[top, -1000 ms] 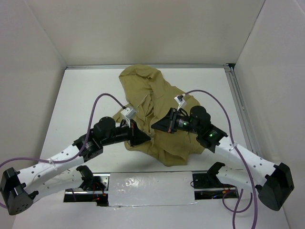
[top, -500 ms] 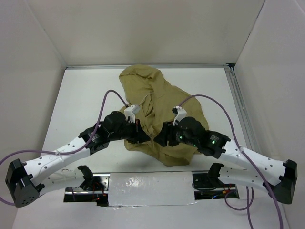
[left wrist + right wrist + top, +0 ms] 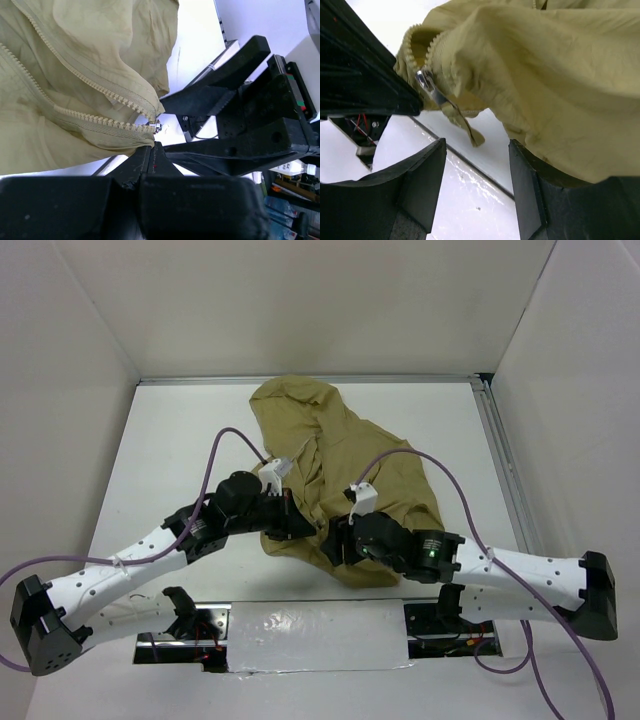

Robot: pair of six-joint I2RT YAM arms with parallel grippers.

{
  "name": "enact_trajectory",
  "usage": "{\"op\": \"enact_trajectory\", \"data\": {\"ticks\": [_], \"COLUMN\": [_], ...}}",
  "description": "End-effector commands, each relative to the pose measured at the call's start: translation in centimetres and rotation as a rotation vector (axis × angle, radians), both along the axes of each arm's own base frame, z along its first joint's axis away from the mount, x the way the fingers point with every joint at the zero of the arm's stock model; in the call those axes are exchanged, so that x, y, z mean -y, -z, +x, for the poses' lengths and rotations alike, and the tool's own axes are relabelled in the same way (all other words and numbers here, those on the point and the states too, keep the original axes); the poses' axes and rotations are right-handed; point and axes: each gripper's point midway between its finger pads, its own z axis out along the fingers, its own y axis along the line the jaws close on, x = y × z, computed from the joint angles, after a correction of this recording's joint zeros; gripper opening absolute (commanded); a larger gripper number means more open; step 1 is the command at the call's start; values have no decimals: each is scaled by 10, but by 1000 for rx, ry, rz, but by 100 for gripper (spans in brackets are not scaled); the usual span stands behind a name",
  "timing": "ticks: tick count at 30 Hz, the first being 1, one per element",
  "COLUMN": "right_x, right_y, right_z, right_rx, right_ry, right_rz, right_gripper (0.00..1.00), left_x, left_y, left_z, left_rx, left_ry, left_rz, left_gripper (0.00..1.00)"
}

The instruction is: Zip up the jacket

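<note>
My right gripper grabs the slider's hanging pull tab by its loose end next, leaving the slider (image 3: 158,125) free to run and zip the jacket.
The khaki jacket (image 3: 335,455) lies crumpled mid-table, its zipper open, with both tooth rows (image 3: 95,87) meeting at the near hem. My left gripper (image 3: 300,528) is shut, its tips (image 3: 150,149) pinching the jacket's hem just below the metal zipper slider (image 3: 158,125). My right gripper (image 3: 336,540) is open and empty at the same near edge. Its fingers (image 3: 422,180) stand either side of the slider's hanging pull tab (image 3: 454,112), just below it and not touching. The slider (image 3: 424,79) sits at the bottom of the zipper. The left gripper's black tip (image 3: 365,80) is right beside it.
White walls enclose the white table (image 3: 170,440). A taped metal strip (image 3: 320,630) with wiring runs along the near edge between the arm bases. A rail (image 3: 505,470) runs down the right side. Purple cables (image 3: 225,440) arch over both arms.
My right arm has swung left and toward the near edge, bringing its open gripper to the zipper's bottom end. My left gripper advanced to the hem, then held still.
</note>
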Motion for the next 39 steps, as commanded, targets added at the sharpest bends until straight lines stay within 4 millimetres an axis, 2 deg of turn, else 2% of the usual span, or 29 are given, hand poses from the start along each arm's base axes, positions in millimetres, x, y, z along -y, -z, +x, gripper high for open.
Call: {"op": "enact_trajectory", "data": {"ticks": [1,3,9,11,14,15,18,19,20,22,23,24,25,27,28,31,32,35,37,39], "right_x": [-8,-18,-34,-37,-39,-38,-33,-29,-28,-25,-20,-23,-24,-24,-29,-37,-42,-54,-53,-50], "right_y": [-17,-18,-18,-21,-26,-32,-48,-51,-62,-67,-73,-79,-84,-94,-101,-111,-114,-114,-124,-117], "right_z": [19,17,9,7,4,4,0,5,5,1,11,6,7,21,17,35,49,64,80,95], "right_rx": [81,85,60,56,40,42,7,-4,-12,-65,-71,-98,-103,-107,-135,-172,-177,-268,-289,-287], "right_ry": [40,-2,-91,-106,-119,-119,-124,-112,-118,-158,-131,-180,-201,-199,-238,-196,-169,-137,-102,-16], "right_rz": [57,72,87,114,139,159,191,194,217,238,260,293,316,372,408,478,504,584,616,582], "right_gripper": [60,59,38,35,4,0,0,0,0,0,0,0,0,0,0,0,0,0,0,0], "left_x": [5,6,5,5,4,4,1,0,-3,-5,-6,-7,-7,-6,-6,-4,-3,0,-4,-7], "left_y": [-20,-20,-13,-14,-13,-14,-6,-2,4,15,17,22,23,21,21,23,25,31,38,43], "left_z": [-3,-3,0,-1,-3,-2,-2,-1,-2,-3,-4,-6,-6,-10,-12,-18,-23,-33,-37,-38], "left_rx": [16,15,-14,-15,-7,0,-4,-8,-22,-44,-47,-52,-46,-31,-29,-29,-30,-47,-80,-90], "left_ry": [22,26,-3,5,11,13,13,10,6,-1,1,4,12,42,51,89,110,146,141,135], "left_rz": [-63,-68,-47,-49,-49,-48,-7,9,33,61,63,68,65,54,55,56,55,73,107,127], "left_gripper": [0,0,0,0,0,0,0,0,0,0,0,0,0,0,0,0,0,0,0,0]}}
